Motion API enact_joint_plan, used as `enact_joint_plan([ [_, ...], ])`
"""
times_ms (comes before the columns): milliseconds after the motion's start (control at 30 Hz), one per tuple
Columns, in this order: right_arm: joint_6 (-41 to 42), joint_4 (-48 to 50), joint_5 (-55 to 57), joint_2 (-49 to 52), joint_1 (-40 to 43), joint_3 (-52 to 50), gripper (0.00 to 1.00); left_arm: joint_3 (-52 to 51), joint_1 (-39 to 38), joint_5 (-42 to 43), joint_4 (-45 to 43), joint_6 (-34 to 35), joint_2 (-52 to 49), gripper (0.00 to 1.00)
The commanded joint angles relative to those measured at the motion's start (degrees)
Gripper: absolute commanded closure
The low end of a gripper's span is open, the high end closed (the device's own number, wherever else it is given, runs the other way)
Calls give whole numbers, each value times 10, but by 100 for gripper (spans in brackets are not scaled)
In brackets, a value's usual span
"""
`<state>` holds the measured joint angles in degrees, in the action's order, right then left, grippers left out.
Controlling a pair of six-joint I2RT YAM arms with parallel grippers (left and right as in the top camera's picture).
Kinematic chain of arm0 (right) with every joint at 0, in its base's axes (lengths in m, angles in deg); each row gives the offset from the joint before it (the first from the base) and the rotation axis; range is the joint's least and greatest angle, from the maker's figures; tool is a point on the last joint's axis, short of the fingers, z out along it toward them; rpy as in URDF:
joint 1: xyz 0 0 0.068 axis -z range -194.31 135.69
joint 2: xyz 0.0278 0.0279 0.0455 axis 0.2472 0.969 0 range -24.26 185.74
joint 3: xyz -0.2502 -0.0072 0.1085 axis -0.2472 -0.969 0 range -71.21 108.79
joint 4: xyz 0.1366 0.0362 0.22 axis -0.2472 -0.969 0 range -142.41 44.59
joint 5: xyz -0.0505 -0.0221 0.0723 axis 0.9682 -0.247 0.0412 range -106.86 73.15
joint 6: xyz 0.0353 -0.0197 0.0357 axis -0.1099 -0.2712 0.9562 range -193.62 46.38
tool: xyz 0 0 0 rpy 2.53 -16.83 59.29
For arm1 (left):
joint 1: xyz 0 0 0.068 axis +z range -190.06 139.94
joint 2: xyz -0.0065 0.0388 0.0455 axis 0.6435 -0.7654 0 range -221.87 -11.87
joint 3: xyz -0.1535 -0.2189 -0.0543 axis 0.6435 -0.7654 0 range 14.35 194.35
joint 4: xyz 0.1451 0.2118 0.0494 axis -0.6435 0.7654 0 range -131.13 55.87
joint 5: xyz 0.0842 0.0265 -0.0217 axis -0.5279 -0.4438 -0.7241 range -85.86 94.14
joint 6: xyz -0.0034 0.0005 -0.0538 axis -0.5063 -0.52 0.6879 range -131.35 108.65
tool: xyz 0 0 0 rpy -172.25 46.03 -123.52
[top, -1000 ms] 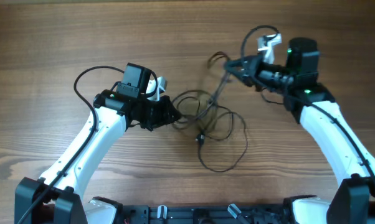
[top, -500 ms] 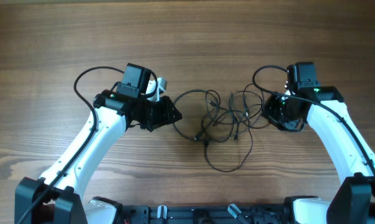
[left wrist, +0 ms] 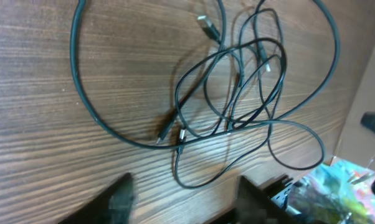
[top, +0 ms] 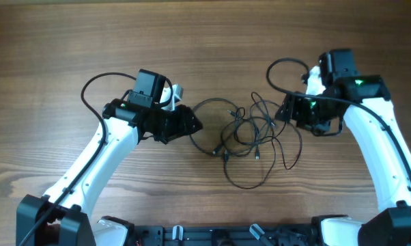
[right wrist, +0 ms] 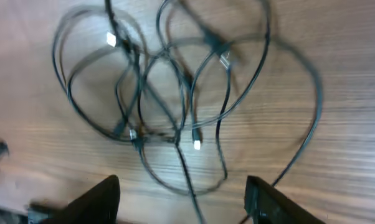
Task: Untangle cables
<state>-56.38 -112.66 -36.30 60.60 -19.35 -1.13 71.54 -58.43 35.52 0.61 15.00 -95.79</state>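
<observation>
I will next grab the loose outer piece of cable at the tangle's edge with my right gripper, to pull that cable free and untangle it.
The cables [top: 241,130] are thin black cords lying in a loose tangle of loops on the wooden table between my two arms. Small whitish plug ends [right wrist: 197,144] show among them. My left gripper [top: 195,125] sits at the tangle's left edge. In the left wrist view it [left wrist: 187,202] is open, with a cable loop [left wrist: 181,134] just ahead of the fingers and nothing held. My right gripper [top: 282,113] is at the tangle's right edge. It [right wrist: 181,202] is open too, and one loose strand runs on the table between its fingers [right wrist: 94,199].
A thicker black wire [top: 89,85] loops off the left arm, and another [top: 280,65] off the right arm. Bare wood table [top: 205,41] spreads behind the tangle. The table's front edge with a black rail [top: 212,236] lies just below the cables.
My right gripper came down from the back with a lifted cable and opened. The cables dropped and spread to the right on the table. My left gripper opened where it was.
</observation>
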Motion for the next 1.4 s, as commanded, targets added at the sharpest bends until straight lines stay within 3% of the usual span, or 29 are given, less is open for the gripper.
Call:
enact_joint_plan([
  [0,-55,-41,0,1,-23,6,34,-3,-2,1,-16,-2,6,38],
  [67,-54,-44,16,1,-34,-17,37,-3,-2,1,-21,-2,6,34],
  [200,-46,-8,13,1,-45,-101,54,-4,-2,1,-19,-2,6,34],
  [333,-78,26,-108,1,-46,-122,75,-4,-2,1,-19,-2,6,34],
  [433,-131,38,-204,1,-45,-119,95,-4,-2,1,-17,-2,6,34],
  [500,-137,31,-208,0,-45,-100,95,-4,-2,1,-17,-2,6,34],
  [667,-185,-43,-314,-1,-45,179,96,-4,-2,1,-17,-2,6,34],
  [733,-155,-22,-321,-2,-45,332,95,-4,-2,1,-17,-2,6,32],
  [833,-108,37,-322,-8,-45,419,95,-4,-2,3,-23,8,6,26],
  [967,-58,149,-365,-22,-45,424,96,-4,-2,64,-79,18,6,16],
  [1100,12,283,-389,-22,-45,424,95,-4,-7,83,-117,42,6,13],
  [1133,14,306,-365,-22,-45,424,96,-4,-14,82,-118,41,6,13],
  [1267,24,307,-78,-21,-45,424,96,-4,-42,54,-100,39,6,14],
  [1367,2,425,-20,-23,-45,424,96,-8,-60,33,-89,39,5,15],
])
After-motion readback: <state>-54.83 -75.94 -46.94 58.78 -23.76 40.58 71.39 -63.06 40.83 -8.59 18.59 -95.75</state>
